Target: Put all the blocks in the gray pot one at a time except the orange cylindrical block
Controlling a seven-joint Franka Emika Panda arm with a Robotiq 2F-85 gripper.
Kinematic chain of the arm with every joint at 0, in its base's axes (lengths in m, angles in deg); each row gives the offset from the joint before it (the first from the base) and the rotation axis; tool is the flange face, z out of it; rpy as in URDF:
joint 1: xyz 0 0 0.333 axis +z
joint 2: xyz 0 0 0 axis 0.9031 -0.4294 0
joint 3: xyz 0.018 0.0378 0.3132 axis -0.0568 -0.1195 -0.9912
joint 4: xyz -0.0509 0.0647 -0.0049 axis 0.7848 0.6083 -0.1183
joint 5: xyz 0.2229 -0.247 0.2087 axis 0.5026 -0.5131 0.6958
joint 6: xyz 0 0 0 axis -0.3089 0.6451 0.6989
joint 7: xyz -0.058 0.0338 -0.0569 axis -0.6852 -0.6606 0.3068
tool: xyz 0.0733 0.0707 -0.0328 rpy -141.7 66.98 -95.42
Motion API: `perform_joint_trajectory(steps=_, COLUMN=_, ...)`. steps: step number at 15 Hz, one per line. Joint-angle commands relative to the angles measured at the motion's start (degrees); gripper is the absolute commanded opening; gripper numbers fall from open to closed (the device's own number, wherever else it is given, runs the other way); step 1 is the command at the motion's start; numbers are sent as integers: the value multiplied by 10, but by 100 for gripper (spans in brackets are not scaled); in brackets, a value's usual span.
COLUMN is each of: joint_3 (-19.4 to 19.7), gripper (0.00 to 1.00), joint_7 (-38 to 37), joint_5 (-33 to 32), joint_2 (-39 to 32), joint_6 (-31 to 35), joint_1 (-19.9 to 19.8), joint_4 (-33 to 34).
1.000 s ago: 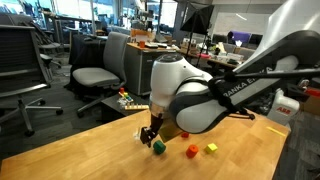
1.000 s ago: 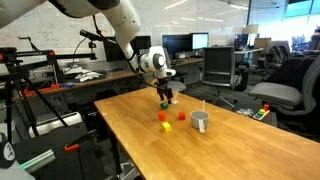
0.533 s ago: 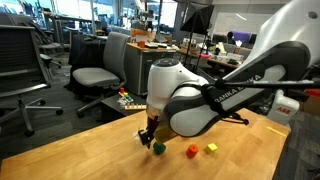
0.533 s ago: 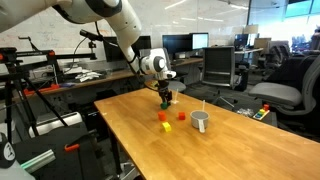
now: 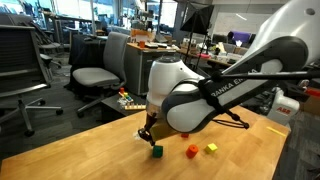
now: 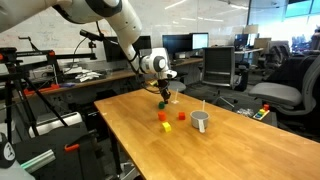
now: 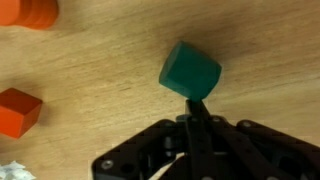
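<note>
My gripper's fingers are shut beside the dark green block (image 5: pixel 156 152) (image 7: pixel 190 69). Next, they will reopen and rise well above the block, leaving it on the table.
My gripper (image 7: pixel 197 108) is shut, fingers pressed together with nothing between them. The dark green block (image 7: pixel 190 69) lies on the wood just beyond the fingertips, touching or nearly touching them. In both exterior views the gripper (image 5: pixel 149 136) (image 6: pixel 164 96) hangs low over the table with the green block (image 5: pixel 156 152) beside its tips. A red block (image 5: pixel 191 151) and a yellow block (image 5: pixel 211 148) lie close by. The gray pot (image 6: pixel 201 121) stands past the yellow block (image 6: pixel 166 126) and the red block (image 6: pixel 181 116). An orange block (image 7: pixel 28 12) and an orange-red one (image 7: pixel 18 110) show at the wrist view's left.
The wooden table (image 6: pixel 150 140) has its long edges close to the blocks in an exterior view. Office chairs (image 5: pixel 98 70) and desks with monitors (image 6: pixel 180 45) stand beyond it. A thin white stick (image 6: pixel 203 105) rises behind the pot.
The jaws have gone from open to fully shut. The green block was not caught; it has slipped slightly and lies just off the fingertips. The arm has barely moved.
</note>
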Motion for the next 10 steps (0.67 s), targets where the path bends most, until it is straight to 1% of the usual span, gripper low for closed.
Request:
perform_joint_trajectory(steps=1, joint_3=7, gripper=7, joint_7=-17, joint_5=8, joint_2=23, joint_6=8, joint_1=4, joint_4=-15)
perform_joint_trajectory(steps=2, joint_3=6, gripper=27, joint_7=-20, joint_5=10, joint_2=25, joint_6=7, joint_1=2, joint_4=-15)
perform_joint_trajectory(steps=3, joint_3=9, gripper=32, joint_7=-27, joint_5=9, joint_2=28, joint_6=7, joint_1=3, joint_4=-18)
perform_joint_trajectory(steps=6, joint_3=18, gripper=56, joint_7=-66, joint_5=7, joint_2=40, joint_6=23, joint_1=14, joint_4=-33)
perform_joint_trajectory(steps=7, joint_3=19, gripper=65, joint_7=-80, joint_5=8, joint_2=42, joint_6=27, joint_1=15, joint_4=-36)
perform_joint_trajectory(steps=8, joint_3=17, gripper=71, joint_7=-91, joint_5=10, joint_2=44, joint_6=28, joint_1=16, joint_4=-39)
perform_joint_trajectory(steps=9, joint_3=10, gripper=80, joint_7=-97, joint_5=13, joint_2=45, joint_6=31, joint_1=14, joint_4=-43)
perform_joint_trajectory(steps=10, joint_3=16, gripper=86, joint_7=-116, joint_5=10, joint_2=47, joint_6=36, joint_1=20, joint_4=-47)
